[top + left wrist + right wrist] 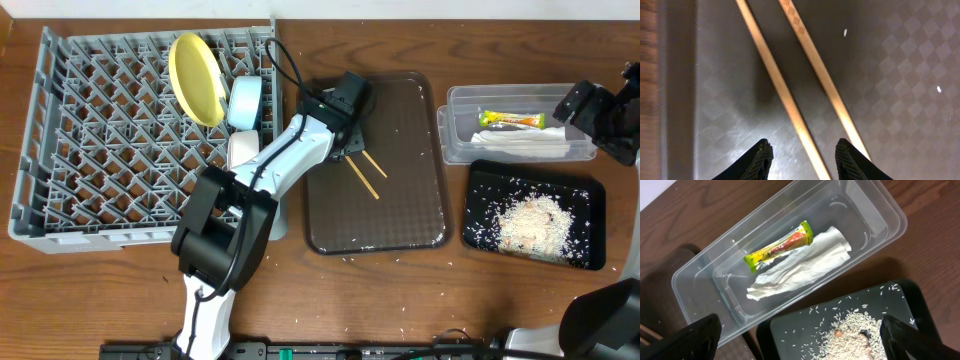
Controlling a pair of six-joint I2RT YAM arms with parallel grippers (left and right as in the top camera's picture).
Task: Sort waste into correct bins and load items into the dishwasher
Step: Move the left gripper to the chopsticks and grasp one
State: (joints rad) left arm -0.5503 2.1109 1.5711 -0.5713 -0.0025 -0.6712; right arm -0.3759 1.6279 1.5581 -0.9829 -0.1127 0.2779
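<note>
My left gripper needs to go lower before it closes on the slanted chopstick, because the chopstick between its fingers is below them.
Two wooden chopsticks (364, 173) lie on the brown serving tray (400, 215). My left gripper (341, 148) is open just above their upper ends; in the left wrist view (802, 152) one chopstick (780, 90) runs between the fingertips and the other (822, 77) passes by the right finger. The yellow plate (196, 78), light blue bowl (245, 102) and a white dish (240, 150) stand in the grey dish rack (90, 150). The foil sachet (782, 247) and white paper piece (800, 270) lie in the clear tub (875, 210). Rice (855, 332) lies heaped on part of the black tray (790, 330). My right gripper (800, 337) is open and empty above the tub and tray.
A few stray rice grains (350, 258) lie on the wooden table near the serving tray's front edge and on the tray itself. The clear tub (455, 135) and black tray (590, 200) sit side by side at the right.
</note>
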